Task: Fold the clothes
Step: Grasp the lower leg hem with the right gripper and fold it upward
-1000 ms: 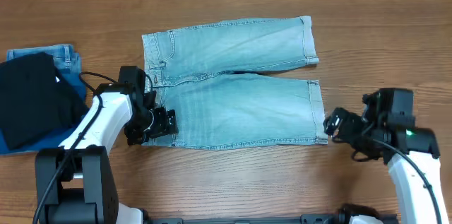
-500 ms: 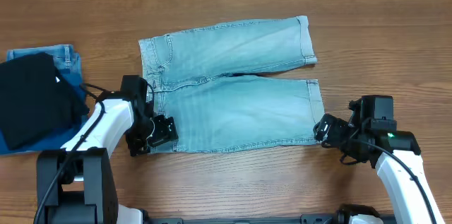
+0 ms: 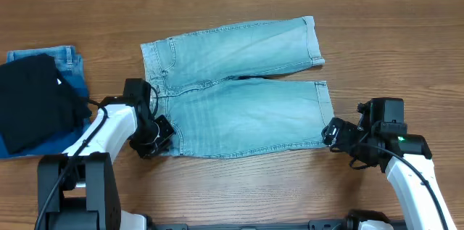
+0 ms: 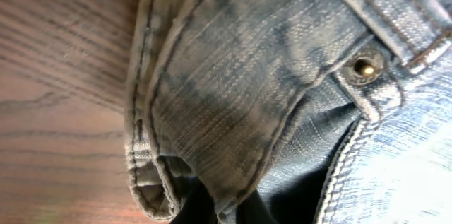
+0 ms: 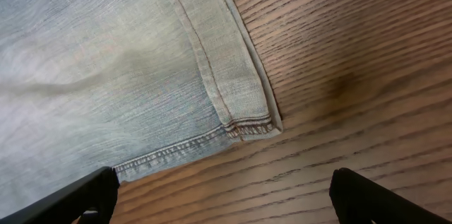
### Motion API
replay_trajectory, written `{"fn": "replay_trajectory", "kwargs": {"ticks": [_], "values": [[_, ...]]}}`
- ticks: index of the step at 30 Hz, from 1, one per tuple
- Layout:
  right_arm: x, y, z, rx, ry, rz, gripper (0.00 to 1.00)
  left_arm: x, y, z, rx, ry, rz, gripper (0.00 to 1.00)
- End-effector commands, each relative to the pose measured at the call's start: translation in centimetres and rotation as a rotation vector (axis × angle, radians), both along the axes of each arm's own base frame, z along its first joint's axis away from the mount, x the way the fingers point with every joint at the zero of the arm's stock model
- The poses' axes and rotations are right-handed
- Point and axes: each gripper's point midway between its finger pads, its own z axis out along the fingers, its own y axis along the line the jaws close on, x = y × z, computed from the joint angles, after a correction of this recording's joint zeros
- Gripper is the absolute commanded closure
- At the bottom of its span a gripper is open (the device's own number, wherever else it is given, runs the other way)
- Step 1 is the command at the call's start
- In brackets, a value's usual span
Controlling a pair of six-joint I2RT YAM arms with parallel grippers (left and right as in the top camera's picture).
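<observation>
The right gripper grabs the denim shorts at the near leg's hem corner [image 3: 325, 140] next, to fold that leg over the far leg [image 3: 286, 46].
The pale light-blue denim shorts [image 3: 239, 96] lie flat in the overhead view, waistband to the left and both legs pointing right. My left gripper [image 3: 156, 143] sits at the near waistband corner, shut on the denim. In the left wrist view the waistband [image 4: 233, 90] and a metal rivet [image 4: 364, 69] fill the frame, and the fabric bunches into the left gripper [image 4: 226, 213] at the bottom edge. My right gripper [image 3: 330, 134] stands open at the near leg's hem corner [image 5: 247, 121]. The hem corner and bare wood show between the right gripper's fingers [image 5: 222, 206], and its left fingertip [image 5: 85, 196] overlaps the denim.
At the table's left edge a black garment [image 3: 32, 107] lies on darker blue folded jeans [image 3: 69, 63]. The wooden tabletop [image 3: 239, 186] runs bare in front of the shorts. The arm bases stand along the near edge.
My left gripper has shut on the near waistband corner, and the shorts have slid slightly left. The right gripper moved in to the hem corner a second ago, then held still, open.
</observation>
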Motion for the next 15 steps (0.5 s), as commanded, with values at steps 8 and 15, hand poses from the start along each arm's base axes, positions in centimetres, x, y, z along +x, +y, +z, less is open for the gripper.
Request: {"fn": "replay_trajectory", "kwargs": {"ticks": [8,15], "values": [[1.3,-0.5,-2.2,-0.025,0.029,0.001,0.07,2.3,3.2,0.8,-0.003,-0.073,0.03,0.96],[0.1,1.9,-6.5,0.124,0.207,0.065,0.1,3.0,3.9,1.1,0.001,-0.098,0.047,0.95]]}}
